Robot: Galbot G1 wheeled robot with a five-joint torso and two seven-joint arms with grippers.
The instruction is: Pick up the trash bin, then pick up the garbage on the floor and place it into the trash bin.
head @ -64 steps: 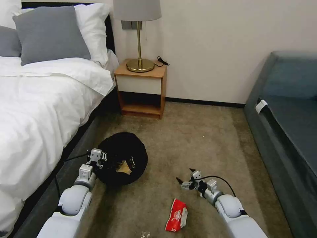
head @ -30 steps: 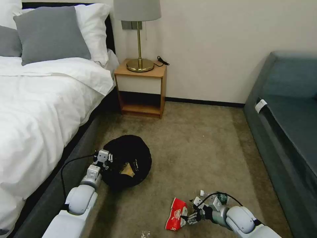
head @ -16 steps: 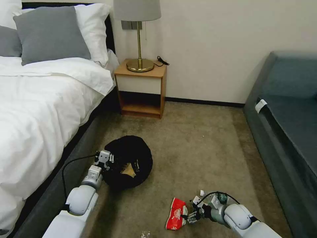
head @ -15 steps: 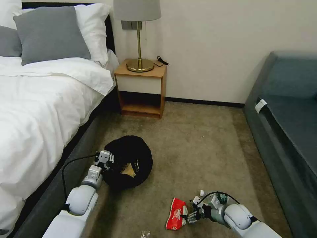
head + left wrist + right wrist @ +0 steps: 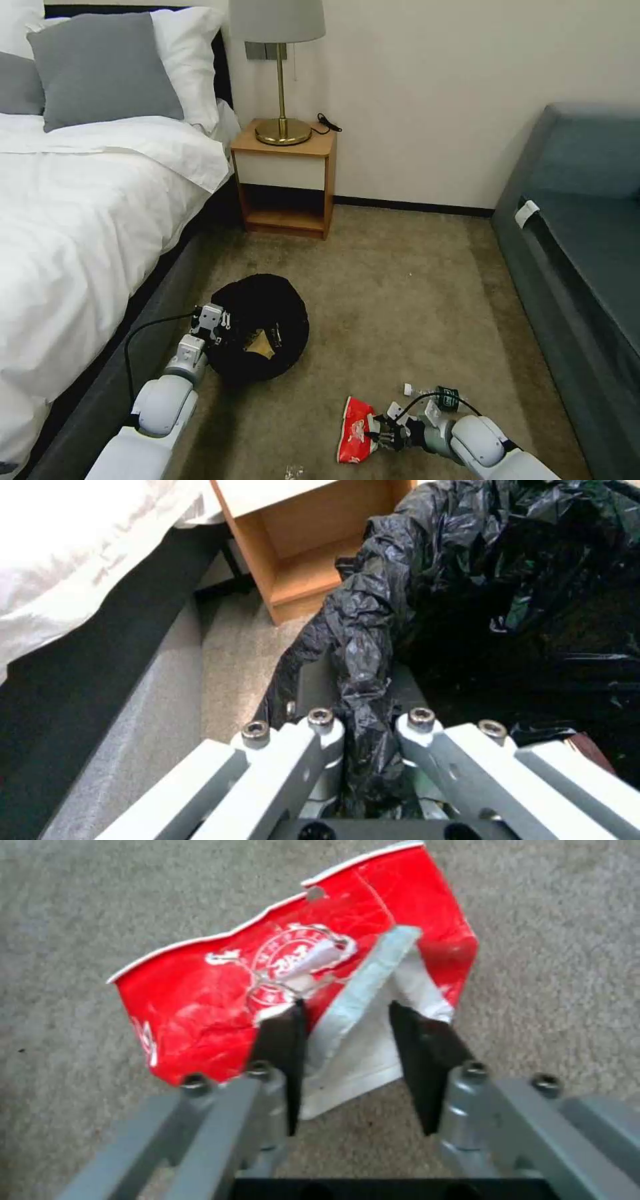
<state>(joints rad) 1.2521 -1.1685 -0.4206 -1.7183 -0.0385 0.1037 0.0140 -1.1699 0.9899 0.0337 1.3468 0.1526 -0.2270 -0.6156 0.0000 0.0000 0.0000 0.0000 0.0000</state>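
The white folded flap stands up while the rest of the wrapper (image 5: 352, 430) lies flat on the carpet, so my right gripper needs to pinch that flap next.
The trash bin (image 5: 267, 313), lined with a crinkly black bag (image 5: 507, 580), is held at its near-left rim by my left gripper (image 5: 215, 331), shut on the bag-covered rim (image 5: 365, 720). Brown crumpled paper (image 5: 257, 343) lies inside the bin. On the carpet lies a red-and-white snack wrapper (image 5: 352, 430), part of the garbage. My right gripper (image 5: 375, 437) is low at the wrapper's right edge. It is closing, its dark fingers (image 5: 283, 1040) astride the wrapper's white folded flap (image 5: 353, 1005). A clear bottle with a green label (image 5: 437, 395) lies just behind the right wrist.
The bed (image 5: 73, 220) and its dark base run along the left. A wooden nightstand (image 5: 287, 180) with a lamp stands at the back wall. A blue-grey sofa (image 5: 587, 267) lines the right. A small clear scrap (image 5: 291, 472) lies at the front edge. Open carpet spreads between bin and sofa.
My right gripper came down and toward me to the red wrapper, then edged left until its fingers sit astride the flap. The left arm and bin shifted slightly right, then held still.
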